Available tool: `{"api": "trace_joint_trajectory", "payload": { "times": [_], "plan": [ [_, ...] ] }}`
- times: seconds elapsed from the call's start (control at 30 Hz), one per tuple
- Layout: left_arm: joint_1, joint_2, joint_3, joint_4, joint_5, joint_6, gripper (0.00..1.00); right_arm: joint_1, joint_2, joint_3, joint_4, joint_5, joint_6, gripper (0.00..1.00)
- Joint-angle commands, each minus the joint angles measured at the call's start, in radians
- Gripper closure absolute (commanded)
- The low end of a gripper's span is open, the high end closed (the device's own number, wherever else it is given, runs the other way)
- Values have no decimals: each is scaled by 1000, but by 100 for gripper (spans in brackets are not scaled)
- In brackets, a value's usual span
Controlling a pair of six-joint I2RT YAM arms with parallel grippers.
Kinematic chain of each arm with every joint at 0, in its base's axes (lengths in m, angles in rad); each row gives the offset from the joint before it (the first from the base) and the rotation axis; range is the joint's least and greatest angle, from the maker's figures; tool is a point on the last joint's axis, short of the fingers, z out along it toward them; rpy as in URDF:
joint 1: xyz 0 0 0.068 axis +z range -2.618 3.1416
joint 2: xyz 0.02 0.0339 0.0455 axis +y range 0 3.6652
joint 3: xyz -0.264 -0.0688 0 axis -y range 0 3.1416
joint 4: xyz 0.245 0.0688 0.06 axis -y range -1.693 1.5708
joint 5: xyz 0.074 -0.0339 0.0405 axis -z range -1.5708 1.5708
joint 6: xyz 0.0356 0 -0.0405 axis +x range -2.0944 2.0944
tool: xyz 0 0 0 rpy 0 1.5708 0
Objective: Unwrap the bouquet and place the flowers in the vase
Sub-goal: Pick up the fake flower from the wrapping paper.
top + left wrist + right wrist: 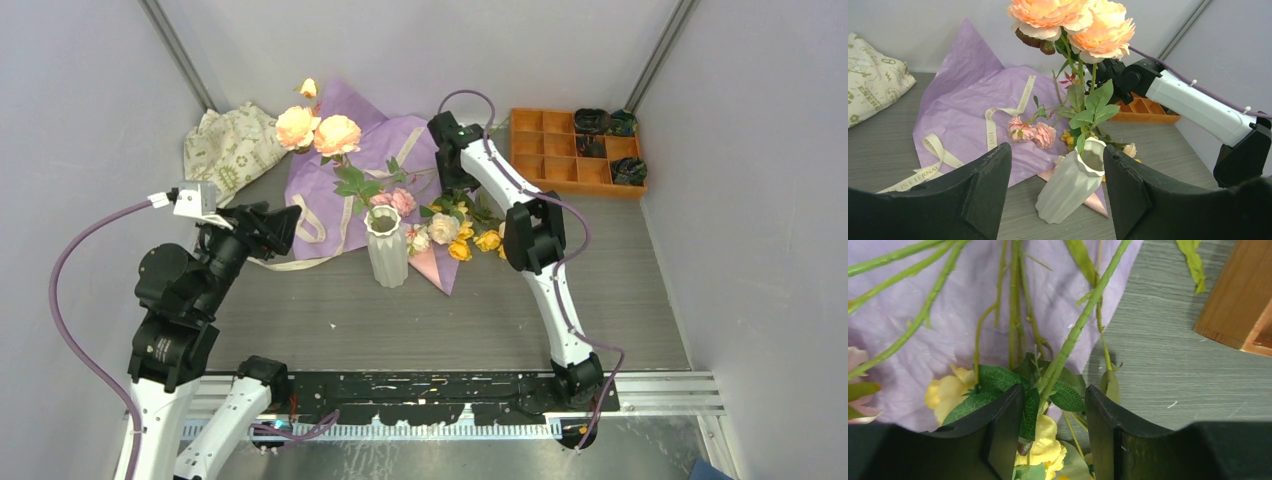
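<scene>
I next need to grab the flower with my right gripper by its thick green stem beside the leaves, so its bare end stays free for the vase (388,250).
The white ribbed vase (388,250) (1070,185) stands mid-table with two peach roses (318,130) (1073,20) upright in it. Behind it the purple paper (380,150) (963,95) lies spread flat, with the cream ribbon (990,125) loose on it. More flowers (450,230) lie on the paper to the right of the vase. My right gripper (455,188) (1054,390) points down over them, jaws open around a green stem (1083,320) and a yellow rose (1048,440). My left gripper (288,222) (1057,147) hovers wide open and empty, left of the vase.
An orange compartment tray (545,150) (1243,300) holding dark items sits at the back right. A printed cloth bag (230,145) (870,75) lies at the back left. Small pink blooms (1033,132) rest on the paper behind the vase. Grey walls close in both sides.
</scene>
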Motion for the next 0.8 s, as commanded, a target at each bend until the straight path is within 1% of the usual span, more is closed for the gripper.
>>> {"api": "trace_joint_trajectory", "payload": {
  "times": [0.0, 0.1, 0.13, 0.2, 0.23, 0.3, 0.33, 0.37, 0.43, 0.47, 0.63, 0.77],
  "plan": [
    [0, 16, -4, 65, 1, 14, 32, -21, -58, -22, 29, 104, -46, 47],
    [-1, 17, -9, 66, 3, 11, 32, -23, -45, -35, 35, 109, -47, 49],
    [0, 14, -10, 68, 2, 10, 32, -23, -38, -34, 35, 109, -43, 53],
    [-1, 11, -9, 65, 1, 10, 32, -23, -25, -32, 36, 107, -32, 69],
    [-1, 9, -9, 63, 1, 9, 32, -23, -23, -35, 39, 103, -27, 73],
    [0, 4, -6, 58, -2, 12, 32, -23, -18, -32, 47, 91, -22, 74],
    [0, 1, -5, 55, -4, 12, 32, -23, -16, -30, 46, 90, -17, 78],
    [0, 0, -4, 51, -4, 13, 32, -23, -17, -25, 44, 90, -13, 83],
    [0, -4, -1, 46, -5, 14, 32, -24, -34, -30, 41, 92, 4, 97],
    [1, -5, 0, 46, -5, 15, 32, -23, -52, -44, 43, 92, 12, 99],
    [1, -13, 2, 40, -6, 14, 32, -23, -225, -176, 112, 66, 52, 99],
    [0, -11, 0, 47, -4, 11, 32, -23, -354, -255, 123, -32, 107, 99]
  ]
}}
